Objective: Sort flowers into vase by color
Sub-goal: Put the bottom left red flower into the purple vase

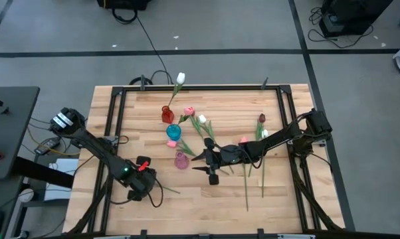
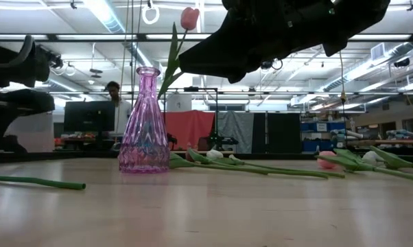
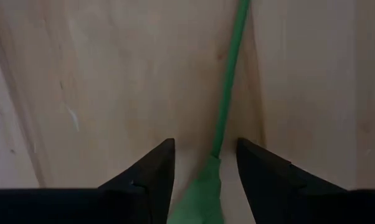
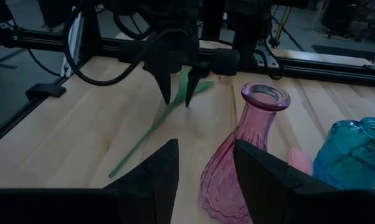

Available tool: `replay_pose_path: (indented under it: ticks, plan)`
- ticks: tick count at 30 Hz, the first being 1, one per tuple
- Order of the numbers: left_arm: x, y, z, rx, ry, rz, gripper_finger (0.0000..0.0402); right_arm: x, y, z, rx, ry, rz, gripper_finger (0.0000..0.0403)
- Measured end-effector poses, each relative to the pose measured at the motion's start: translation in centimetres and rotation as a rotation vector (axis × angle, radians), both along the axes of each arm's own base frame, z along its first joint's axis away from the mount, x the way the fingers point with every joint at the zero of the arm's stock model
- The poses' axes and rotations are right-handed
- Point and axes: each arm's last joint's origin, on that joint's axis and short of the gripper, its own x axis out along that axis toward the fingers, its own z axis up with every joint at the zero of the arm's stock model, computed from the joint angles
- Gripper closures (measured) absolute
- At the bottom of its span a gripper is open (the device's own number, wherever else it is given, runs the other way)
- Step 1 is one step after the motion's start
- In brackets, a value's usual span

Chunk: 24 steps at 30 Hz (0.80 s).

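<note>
My left gripper closes on the tulip next, since my fingers reach down nearly to the wood on either side of the green stem.
A loose tulip's green stem (image 1: 168,190) lies on the table near the near-left part. My left gripper (image 3: 204,149) points down over it, open, a finger on either side of the stem (image 3: 228,74) and its leaf (image 3: 200,190). My right gripper (image 4: 203,155) hovers open and empty beside the pink vase (image 4: 237,155), which stands near the table's middle (image 1: 181,160). A white tulip (image 1: 180,78) stands in the red vase (image 1: 167,115). A pink tulip (image 1: 189,111) leans out of the blue vase (image 1: 173,133). My left gripper stands astride the stem (image 4: 147,134) from above, fingers pointing down and across it. I cannot tell whether either finger touches the stem or the leaf. The stem's free end rests on the table.
Several loose tulips lie right of the vases: white (image 1: 202,119), pink (image 1: 243,141), maroon (image 1: 261,118) heads, their long stems (image 1: 246,192) running toward the near edge. A black metal frame (image 1: 187,88) rims the table. A person (image 2: 114,96) shows far behind.
</note>
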Motion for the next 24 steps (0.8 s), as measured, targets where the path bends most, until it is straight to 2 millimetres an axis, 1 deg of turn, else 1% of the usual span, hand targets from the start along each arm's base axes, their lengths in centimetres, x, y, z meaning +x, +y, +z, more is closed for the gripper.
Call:
replay_pose_path:
  ticks: [2,4,6,8,9,12,14,17,20,24]
  plan:
    - [-0.1,0.1,-0.2,-0.004,0.002,0.002,0.024,0.0,-0.1,0.0,0.0,0.0,-0.003,0.0238]
    - [-0.2,0.1,-0.2,-0.007,0.004,-0.01,0.0267,0.0,-0.1,0.0,-0.001,0.0,-0.003,0.0238]
    - [-0.2,0.1,-0.2,-0.007,0.007,-0.018,0.031,0.0,-0.1,0.0,-0.001,0.0,-0.003,0.0238]
    - [-0.2,0.1,-0.2,-0.003,0.011,-0.018,0.0364,0.0,-0.1,0.0,-0.001,0.0,-0.003,0.0238]
    - [-0.2,0.1,-0.3,-0.003,0.013,-0.015,0.0381,0.0,-0.1,0.0,-0.001,0.0,-0.003,0.0238]
    - [-0.2,0.1,-0.1,-0.001,0.013,0.001,0.0387,0.0,-0.1,0.0,0.015,0.0,-0.008,0.0238]
    - [0.1,-0.1,0.4,0.01,0.021,-0.003,0.039,0.0,-0.1,0.0,0.02,0.001,-0.01,0.0238]
    - [1.1,-0.4,2.3,0.018,0.012,-0.004,0.0397,0.0,0.0,0.0,0.015,0.001,-0.005,0.0238]
    - [1.9,-0.1,4.4,0.044,0.04,0.026,0.0398,0.0,0.1,0.0,0.009,0.001,-0.002,0.0238]
    - [3.5,0.1,7.4,0.046,-0.023,0.064,0.0399,0.0,0.1,0.0,0.008,0.005,0.001,0.0238]
